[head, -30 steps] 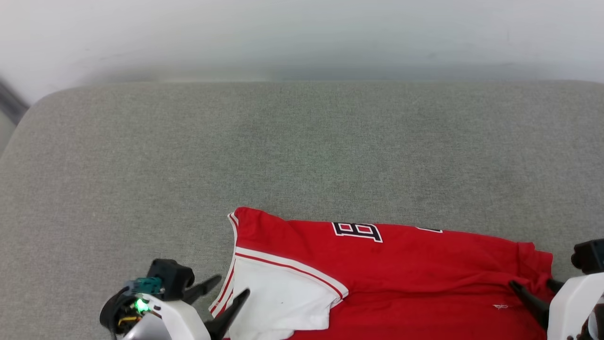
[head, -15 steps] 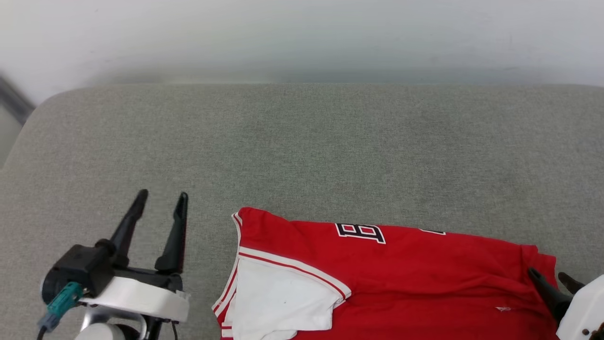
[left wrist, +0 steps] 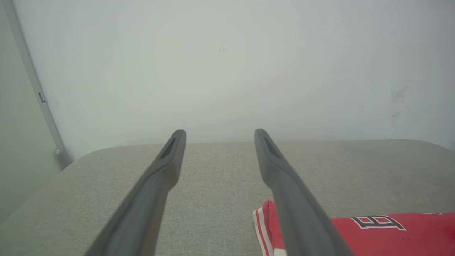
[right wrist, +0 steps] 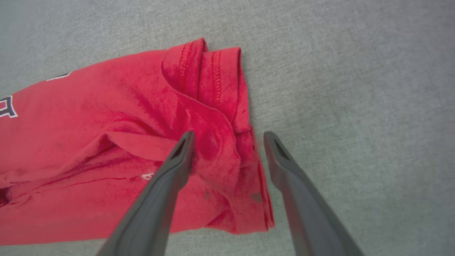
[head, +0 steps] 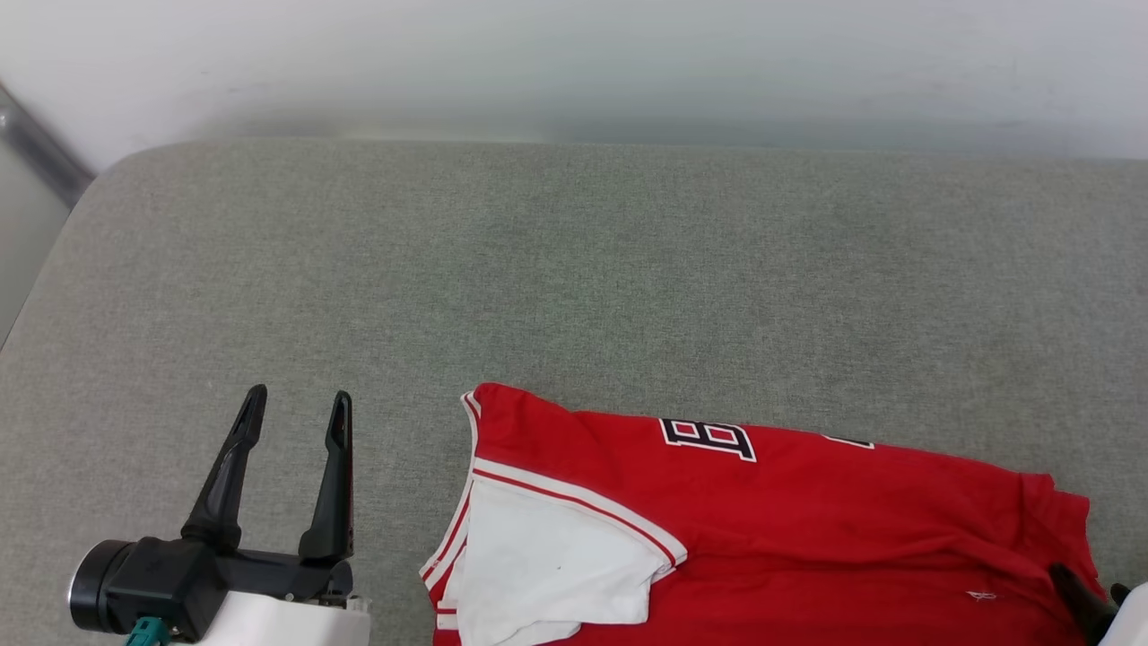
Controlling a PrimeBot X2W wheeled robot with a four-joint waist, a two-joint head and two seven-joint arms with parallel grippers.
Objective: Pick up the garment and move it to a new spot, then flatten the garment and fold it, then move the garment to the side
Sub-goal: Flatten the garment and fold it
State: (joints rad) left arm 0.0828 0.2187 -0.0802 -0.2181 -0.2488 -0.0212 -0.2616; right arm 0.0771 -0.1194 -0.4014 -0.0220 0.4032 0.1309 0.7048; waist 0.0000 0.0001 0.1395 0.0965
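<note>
My right gripper will next grab the fold of red cloth at its hem [head: 1039, 538] to fold the jersey toward its collar end [head: 457, 511].
The garment [head: 789, 520] is a red jersey shirt with a white sleeve and black lettering. It lies folded on the grey cushioned surface [head: 574, 269] at the lower right of the head view. My left gripper [head: 299, 404] stands open to the left of the shirt, apart from it, with nothing between its fingers. In the left wrist view the left gripper [left wrist: 217, 132] points toward the wall, and the garment's [left wrist: 391, 234] collar end shows at the lower right. My right gripper [right wrist: 227, 137] hovers open over the garment's [right wrist: 106, 142] bunched hem edge, gripping nothing.
A pale wall [head: 574, 63] runs behind the surface's far edge. A grey vertical strip [head: 36, 152] stands at the far left corner. The surface's rounded left corner [head: 108, 179] lies beside a pale upright panel.
My left gripper swung from beside the white sleeve out to the left and now points up the view, open. The right gripper drew back toward the lower right corner. The camera shifted slightly.
</note>
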